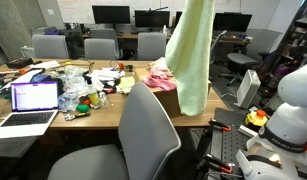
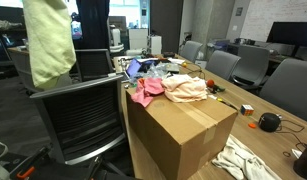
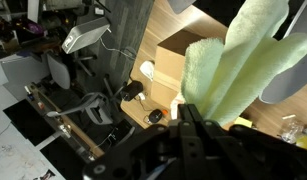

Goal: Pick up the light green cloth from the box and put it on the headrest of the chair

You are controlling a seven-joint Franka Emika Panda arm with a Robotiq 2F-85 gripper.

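My gripper holds the light green cloth (image 1: 191,55) and should move it about 8 cm across, over the headrest (image 1: 149,102), and about 4 cm down before letting go. It's too early to let go now, as the cloth's lower end is hanging beside the chair, toward my base.
The light green cloth (image 1: 191,55) hangs in a long fold by the chair, in front of the table, and its top runs out of both exterior views. In an exterior view its lower end (image 2: 48,45) hangs just beside the backrest of the grey mesh chair (image 2: 83,115), toward my base. That chair also shows in front of the table (image 1: 143,128). In the wrist view my gripper (image 3: 187,106) is shut on the cloth (image 3: 238,60). The closed cardboard box (image 2: 183,130) stands beside the chair and has a pink cloth (image 2: 145,93) and a cream cloth (image 2: 186,88) on top.
The long wooden table (image 1: 93,118) carries an open laptop (image 1: 31,102) and scattered clutter (image 1: 88,85). Office chairs (image 1: 101,47) and monitors (image 1: 111,14) line the far side. A white cloth (image 2: 248,160) lies on the table by the box. Robot base parts (image 1: 283,120) stand nearby.
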